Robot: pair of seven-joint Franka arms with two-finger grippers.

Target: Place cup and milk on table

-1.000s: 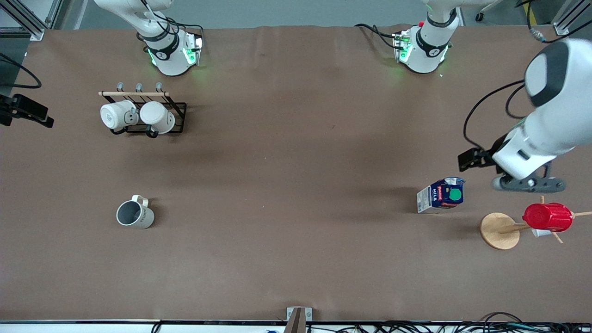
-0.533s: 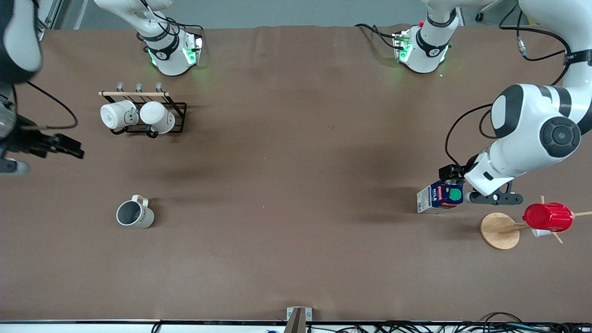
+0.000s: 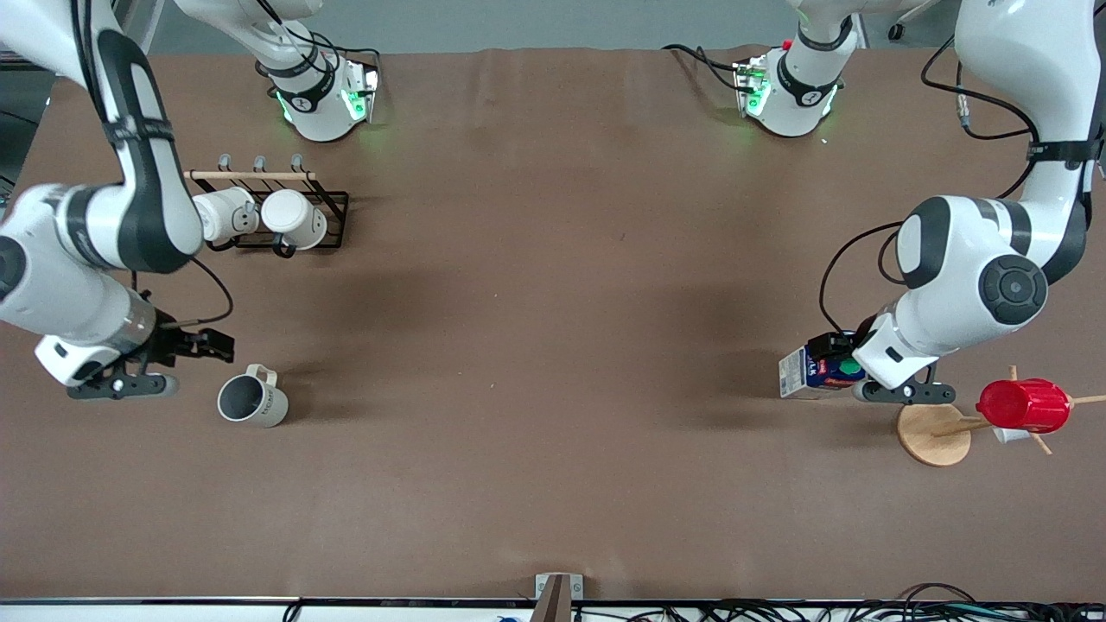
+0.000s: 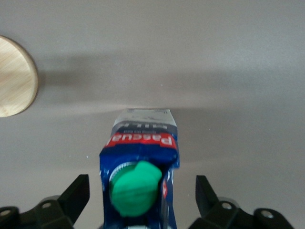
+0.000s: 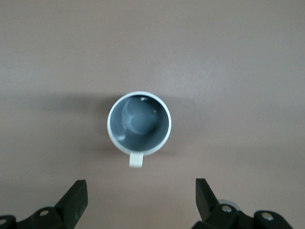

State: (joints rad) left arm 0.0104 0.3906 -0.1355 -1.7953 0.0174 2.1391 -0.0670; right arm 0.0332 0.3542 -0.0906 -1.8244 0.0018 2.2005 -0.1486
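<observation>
The robot's right gripper next needs to grab the cup by its rim (image 3: pixel 243 377) to put it beside the milk (image 3: pixel 804 375) on the tabletop.
The cream mug with a dark grey inside, the cup (image 3: pixel 251 403), stands upright on the brown table (image 3: pixel 553 345) toward the right arm's end. My right gripper (image 3: pixel 121 383) is open and empty just beside it; in the right wrist view the cup (image 5: pixel 138 123) lies ahead of the open fingers (image 5: pixel 75 196), handle toward them. The blue milk carton (image 3: pixel 812 370) stands on the table toward the left arm's end. My left gripper (image 3: pixel 894 390) is open over it. In the left wrist view its fingers (image 4: pixel 206 193) stand apart on either side of the milk (image 4: pixel 140 148), not touching.
A black rack (image 3: pixel 333 207) with two white mugs stands farther from the camera than the cup. A round wooden disc (image 3: pixel 929 432) with pegs holds a red cup (image 3: pixel 1024 404) right beside the milk and the left gripper; the disc shows in the left wrist view (image 4: pixel 14 76).
The left gripper has come in over the milk, fingers now either side of it. The right arm has swung in from the table's edge to beside the cup. Cup and milk have not moved.
</observation>
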